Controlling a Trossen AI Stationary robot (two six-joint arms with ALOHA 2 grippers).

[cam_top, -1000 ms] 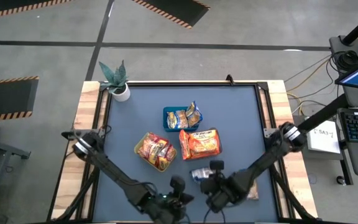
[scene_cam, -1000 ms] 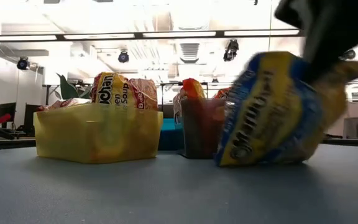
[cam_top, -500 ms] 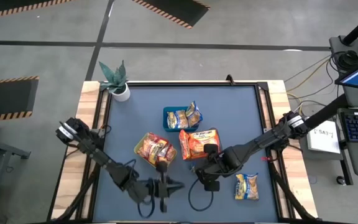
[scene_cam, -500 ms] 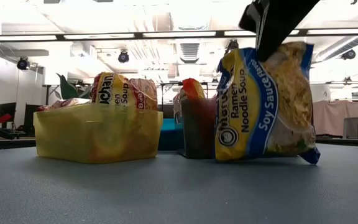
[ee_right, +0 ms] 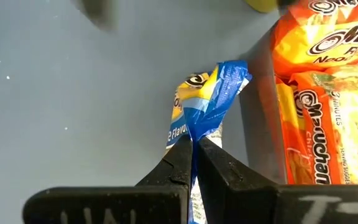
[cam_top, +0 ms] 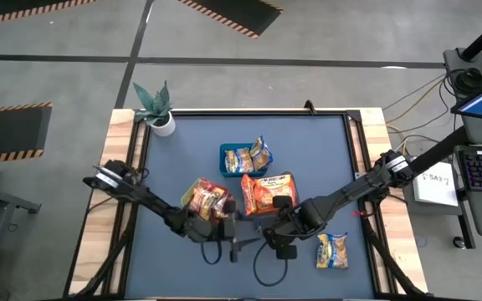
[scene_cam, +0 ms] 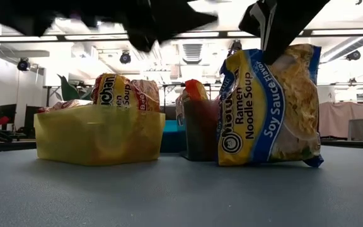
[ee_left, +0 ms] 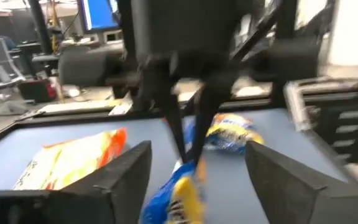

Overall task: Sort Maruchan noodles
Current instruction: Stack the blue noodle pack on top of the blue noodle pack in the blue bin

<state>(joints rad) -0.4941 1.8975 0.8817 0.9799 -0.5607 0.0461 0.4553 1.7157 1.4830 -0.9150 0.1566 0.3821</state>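
My left gripper grabs the blue-and-yellow noodle packet by its free side edge next, to sort it.
My right gripper is shut on a blue-and-yellow Maruchan noodle packet beside the black tray, which holds orange packets. My left gripper is open and points level at that packet from the table's left, a short way off; in the high view it lies just left of the right gripper. Red-orange packets stand in a yellow tray. Blue-and-yellow packets sit in a blue tray. Another blue-and-yellow packet lies flat near the right front. My right gripper pinches the packet's bunched blue top seam between its two fingers, slanting down from above. The packet hangs upright below the fingers, its printed face toward the near edge. Its lower edge is at table height; whether it touches, I cannot tell.
A small potted plant stands at the far left corner. The three trays cluster mid-table. Bare blue-grey tabletop lies along the far edge and on both sides. Wooden rails border the table.
My left gripper has swung from the near edge toward the right gripper and tipped up to level. My right gripper rose a little and went toward the trays, then held still. Its packet, tilted before, now hangs upright.
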